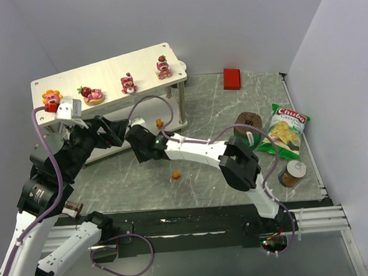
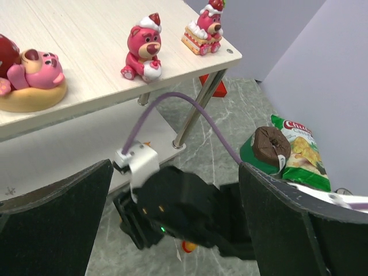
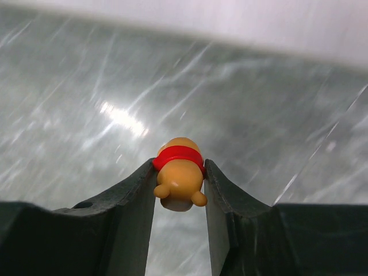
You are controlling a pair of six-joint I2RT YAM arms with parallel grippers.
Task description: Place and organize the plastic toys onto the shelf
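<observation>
The tiny orange bear would come down onto the grey table if I opened now, so my right gripper first moves the bear toward the shelf's pale lower board.
The pale wood shelf (image 1: 108, 77) stands at the back left. On its top board stand the orange-yellow flower-faced toy (image 1: 52, 96) and three pink strawberry bears (image 1: 92, 93), (image 1: 129, 83), (image 1: 163, 67). In the left wrist view the bears (image 2: 31, 72), (image 2: 144, 53), (image 2: 204, 31) show on the top board (image 2: 86, 34). My right gripper (image 3: 179, 167) (image 1: 136, 150) is shut on a tiny orange bear with a red shirt (image 3: 179, 178), low in front of the shelf. My left gripper (image 2: 175, 167) is open and empty, just above the right one (image 1: 112, 133). One orange bear (image 1: 160, 122) sits by the shelf leg, another (image 1: 175, 174) on the table.
A red block (image 1: 231, 78) lies at the back. A brown-and-green cylinder (image 1: 249, 123), a green chips bag (image 1: 283, 129) and a small jar (image 1: 292, 174) stand on the right. White walls close in the left, back and right sides.
</observation>
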